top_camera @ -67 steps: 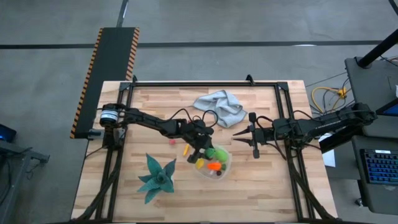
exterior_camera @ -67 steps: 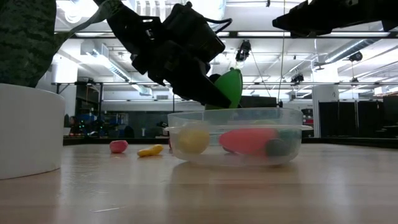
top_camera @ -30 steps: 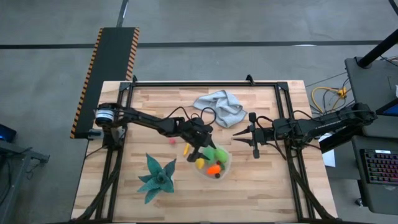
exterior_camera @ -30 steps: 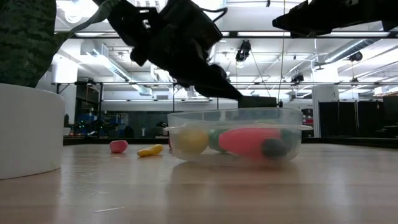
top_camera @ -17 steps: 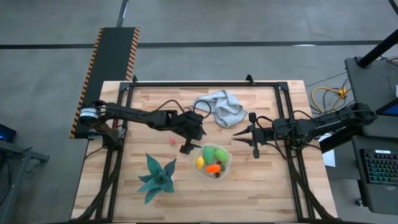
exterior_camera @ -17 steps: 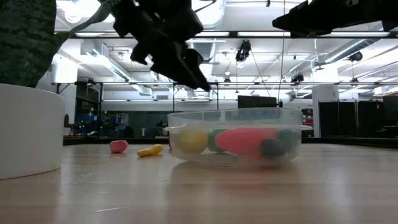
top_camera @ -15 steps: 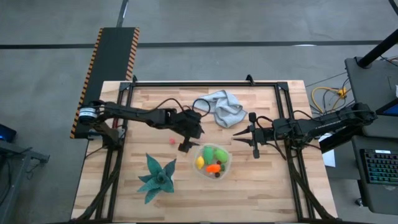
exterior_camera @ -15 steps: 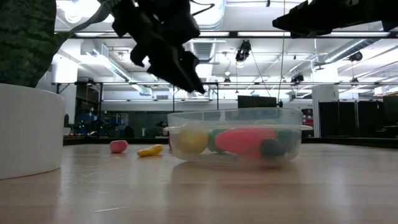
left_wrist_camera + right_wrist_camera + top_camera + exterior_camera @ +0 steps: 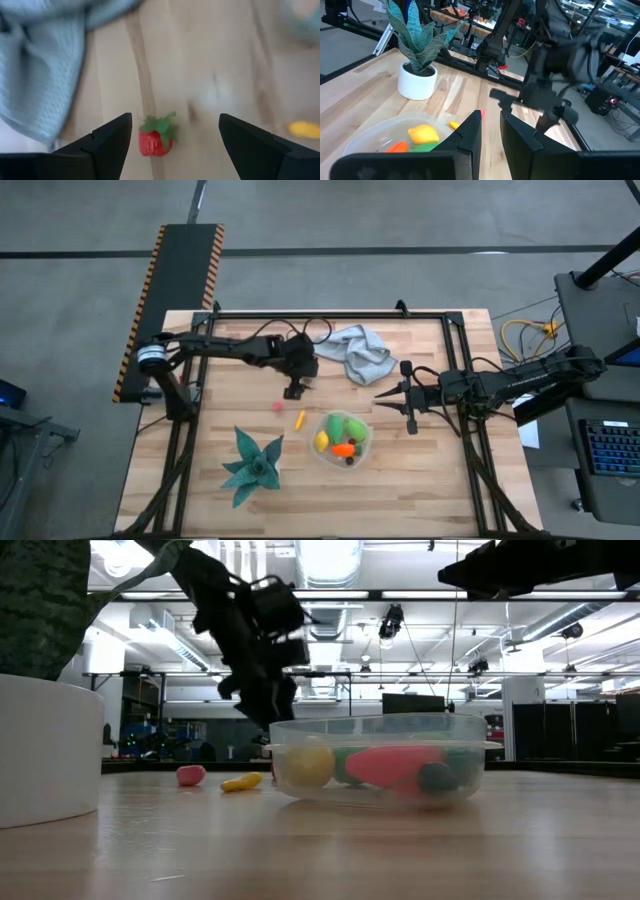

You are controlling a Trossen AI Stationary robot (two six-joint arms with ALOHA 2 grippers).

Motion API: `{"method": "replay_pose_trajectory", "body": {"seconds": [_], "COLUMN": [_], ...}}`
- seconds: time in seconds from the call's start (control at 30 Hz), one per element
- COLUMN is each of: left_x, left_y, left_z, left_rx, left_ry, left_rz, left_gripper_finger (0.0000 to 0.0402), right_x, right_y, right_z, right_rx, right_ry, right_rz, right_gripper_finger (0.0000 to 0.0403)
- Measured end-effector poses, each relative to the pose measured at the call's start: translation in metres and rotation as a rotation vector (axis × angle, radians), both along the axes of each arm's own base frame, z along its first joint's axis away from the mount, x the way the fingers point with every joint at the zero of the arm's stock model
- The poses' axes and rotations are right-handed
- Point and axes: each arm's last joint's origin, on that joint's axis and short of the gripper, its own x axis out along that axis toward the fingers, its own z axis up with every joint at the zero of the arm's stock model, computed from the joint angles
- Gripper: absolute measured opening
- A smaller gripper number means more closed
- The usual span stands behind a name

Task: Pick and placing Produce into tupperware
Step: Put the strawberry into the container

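The left gripper grabs the strawberry by its red body (image 9: 153, 144) next, to put it into the tupperware.
The clear round tupperware (image 9: 343, 438) stands on the table and holds green, yellow, orange and dark produce. A red strawberry (image 9: 156, 137) and a small yellow piece (image 9: 300, 419) lie on the wood to its left. My left gripper (image 9: 295, 390) hovers open above the strawberry, pointing steeply down; the fingers (image 9: 107, 145) stand apart, clear of it. My right gripper (image 9: 380, 398) waits slightly open in the air to the right of the tupperware, roughly level, with nothing between its fingers (image 9: 470, 135).
A grey-blue cloth (image 9: 355, 352) lies crumpled at the table's far middle, just right of my left gripper. A teal spiky plant (image 9: 250, 465) in a white pot (image 9: 45, 750) stands near the front left. Bare wood lies in front of the tupperware.
My left gripper has swung from over the tupperware's left rim toward the table's far left, away from the tupperware, tipping more steeply downward and staying open. It now hangs over the strawberry. The produce in the tupperware has shifted slightly.
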Motion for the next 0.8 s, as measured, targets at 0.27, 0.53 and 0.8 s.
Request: {"method": "replay_pose_trajectory", "body": {"seconds": [0.27,0.53,0.8], "left_x": [0.006,0.008,0.008], "left_y": [0.011,0.015,0.016], "left_z": [-0.026,-0.04,-0.041], "left_rx": [0.013,0.025,0.032], "left_ry": [0.085,0.128,0.129], "left_rz": [0.026,0.031,0.02], "left_gripper_finger": [0.0283,0.0283,0.028], "right_x": [0.0,0.0,0.0], "right_y": [0.0,0.0,0.0], "right_z": [0.0,0.0,0.0], "right_rx": [0.0,0.0,0.0], "right_ry": [0.001,0.003,0.003], "right_rz": [0.0,0.0,0.0], "right_gripper_finger": [0.0063,0.0063,0.0063]}}
